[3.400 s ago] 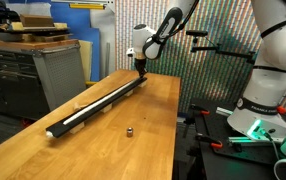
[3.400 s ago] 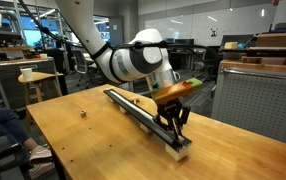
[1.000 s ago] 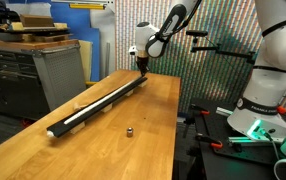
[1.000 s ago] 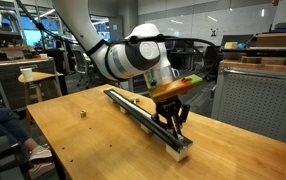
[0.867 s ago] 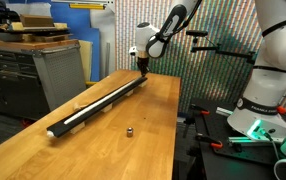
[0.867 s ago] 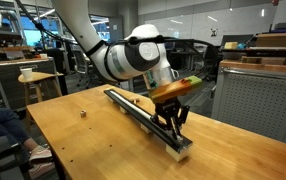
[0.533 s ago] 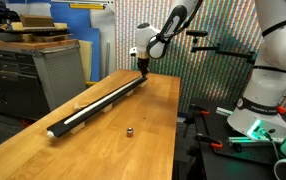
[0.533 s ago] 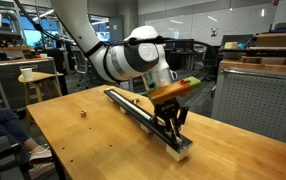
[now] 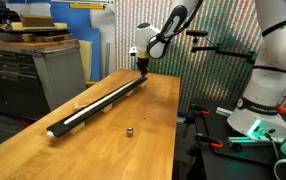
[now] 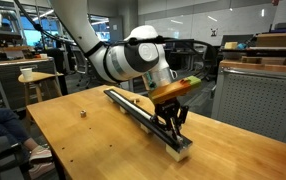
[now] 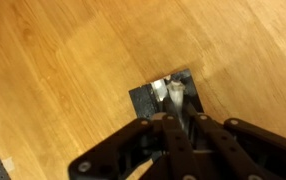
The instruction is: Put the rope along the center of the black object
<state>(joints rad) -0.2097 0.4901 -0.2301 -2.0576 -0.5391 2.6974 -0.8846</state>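
Observation:
My gripper holds the white rope's end inside both side edges of the black object (image 9: 136, 85), so I need to open it, and the rope would rest there.
The black object (image 9: 98, 101) is a long narrow bar lying across the wooden table; it also shows in the other exterior view (image 10: 133, 110). The white rope (image 9: 103, 97) lies along its top. My gripper (image 9: 141, 68) stands over the bar's far end, fingers closed on the rope's end. In an exterior view the gripper (image 10: 173, 128) is at the bar's near end. In the wrist view the gripper (image 11: 175, 112) is shut on the rope (image 11: 172, 92) above the bar's end (image 11: 148, 98).
A small shiny metal cylinder (image 9: 129, 130) stands on the table beside the bar, also seen in the other exterior view (image 10: 84, 114). The table's edges drop off near the bar's end. Cabinets and equipment surround the table.

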